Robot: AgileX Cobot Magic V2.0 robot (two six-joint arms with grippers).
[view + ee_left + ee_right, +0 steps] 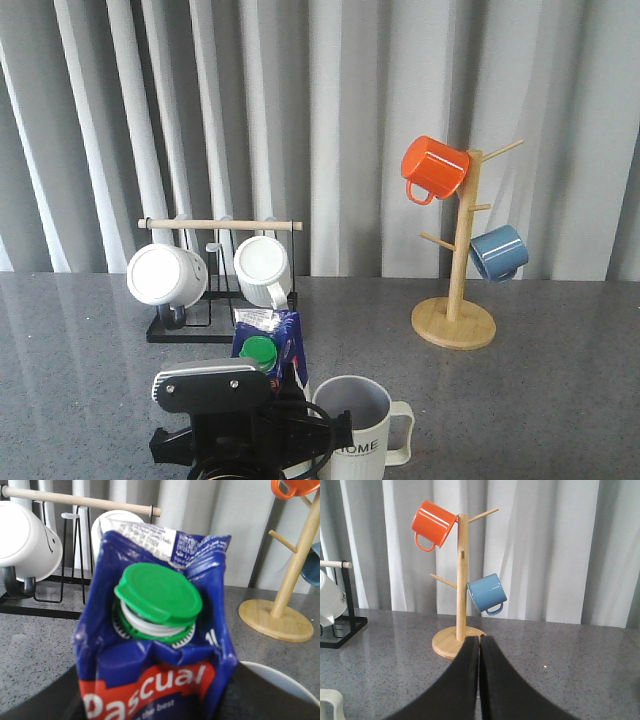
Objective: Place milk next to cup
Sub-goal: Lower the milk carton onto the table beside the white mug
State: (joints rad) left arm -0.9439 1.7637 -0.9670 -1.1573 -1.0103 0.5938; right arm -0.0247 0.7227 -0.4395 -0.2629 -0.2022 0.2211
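Observation:
The milk carton [280, 330] is upright and low beside the cup in the front view. It would stay standing if I opened my left gripper now.
The milk [155, 630], a blue carton with a green cap and a red "Pascual" band, fills the left wrist view. My left gripper [155, 702] is shut on its sides. In the front view the milk [270, 345] stands upright just left of the cup [355, 425], a cream-white mug marked "HOME" with its handle to the right. My left arm [215, 420] hides the carton's lower part, so whether it rests on the table is hidden. The cup's rim [280, 677] shows beside the carton. My right gripper [479, 639] is shut and empty, high over the table, facing the wooden mug tree.
A black rack [200, 300] with a wooden bar holds two white mugs [165, 275] behind the milk. A wooden mug tree [455, 320] at the back right carries an orange mug [433, 167] and a blue mug [498, 252]. A grey curtain closes the back.

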